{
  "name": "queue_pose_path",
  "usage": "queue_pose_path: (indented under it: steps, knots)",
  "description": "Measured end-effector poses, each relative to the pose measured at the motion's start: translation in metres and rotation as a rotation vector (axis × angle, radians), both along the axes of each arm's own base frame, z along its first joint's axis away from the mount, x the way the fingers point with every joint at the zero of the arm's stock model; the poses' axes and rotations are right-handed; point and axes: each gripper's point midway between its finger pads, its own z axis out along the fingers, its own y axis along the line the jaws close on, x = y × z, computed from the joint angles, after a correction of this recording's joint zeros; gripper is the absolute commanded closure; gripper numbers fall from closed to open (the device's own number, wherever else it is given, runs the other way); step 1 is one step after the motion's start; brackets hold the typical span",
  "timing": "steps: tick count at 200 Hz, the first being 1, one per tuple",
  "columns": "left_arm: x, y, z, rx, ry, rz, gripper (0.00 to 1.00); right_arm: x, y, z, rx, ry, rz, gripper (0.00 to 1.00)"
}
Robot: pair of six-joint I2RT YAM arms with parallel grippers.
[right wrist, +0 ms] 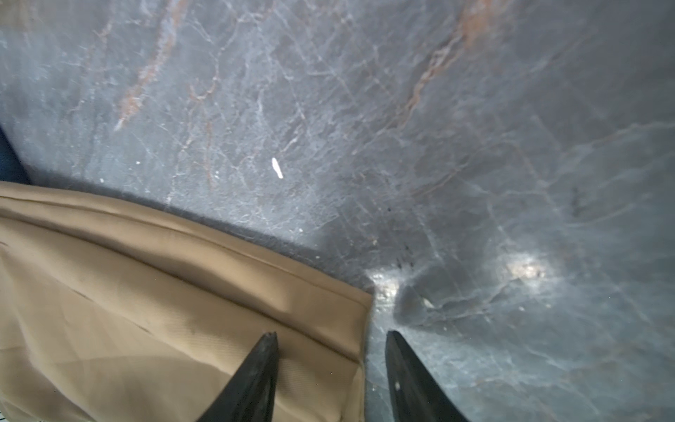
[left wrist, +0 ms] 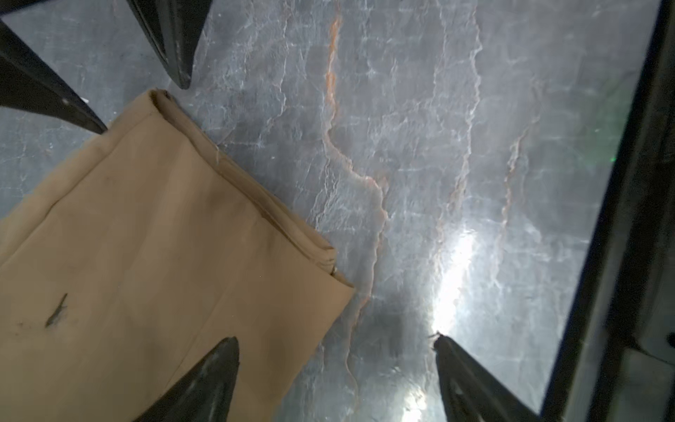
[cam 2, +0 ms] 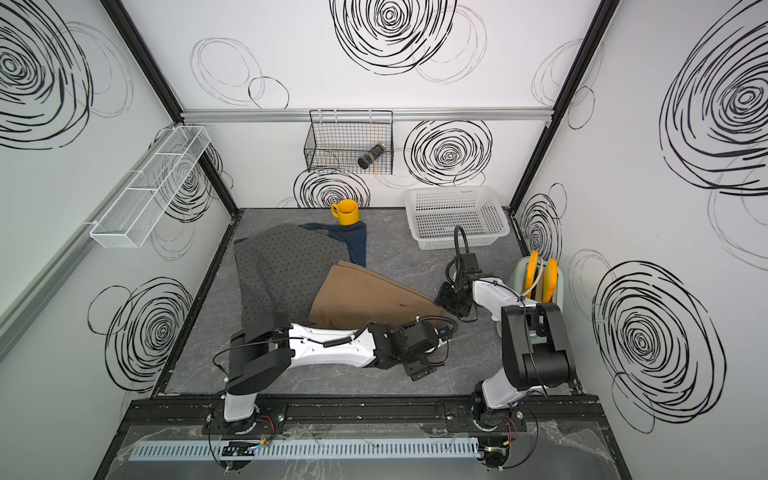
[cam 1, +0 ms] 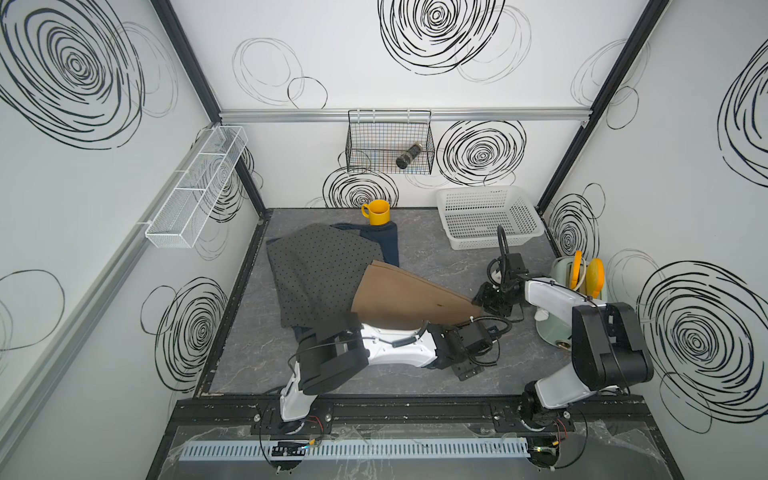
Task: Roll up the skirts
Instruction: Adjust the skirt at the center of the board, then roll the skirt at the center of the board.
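Observation:
I will next grab the tan skirt (cam 1: 407, 295) with my left gripper by the near corner of the skirt's narrow end, so that end can roll inward.
Three skirts lie overlapping on the table. The tan skirt (cam 1: 407, 295) (cam 2: 365, 295) lies flat on top, its narrow end towards the right. It overlaps the grey dotted skirt (cam 1: 316, 274), under which the blue denim skirt (cam 1: 386, 245) shows at the back. My left gripper (cam 1: 459, 351) (left wrist: 336, 339) hangs open by the near corner of the tan skirt (left wrist: 146, 237), one finger over the cloth and one over the table. My right gripper (cam 1: 486, 303) (right wrist: 330, 334) is open at the far corner, its fingers astride the edge of the tan skirt (right wrist: 146, 310).
A yellow mug (cam 1: 377, 212) stands on the denim's far edge. A white plastic basket (cam 1: 486, 216) sits at the back right. A pale green toaster (cam 1: 577, 299) stands against the right wall behind my right arm. A wire basket (cam 1: 388, 141) hangs on the back wall.

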Motion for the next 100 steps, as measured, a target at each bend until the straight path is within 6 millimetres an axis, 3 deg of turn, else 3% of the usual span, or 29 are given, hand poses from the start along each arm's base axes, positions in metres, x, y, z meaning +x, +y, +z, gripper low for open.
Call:
queue_pose_path:
  steps: [21, 44, 100]
  knots:
    - [0.005, -0.001, -0.004, 0.020, -0.046, -0.024, 0.14, -0.002, -0.001, -0.002, 0.005, 0.005, -0.005, 0.46]
    - [0.011, -0.007, -0.003, 0.031, -0.106, -0.047, 0.22, -0.005, -0.003, -0.007, 0.016, 0.014, -0.020, 0.45]
    - [0.018, -0.016, 0.002, 0.030, -0.211, -0.107, 0.24, -0.008, -0.008, -0.006, 0.069, -0.013, -0.070, 0.44]
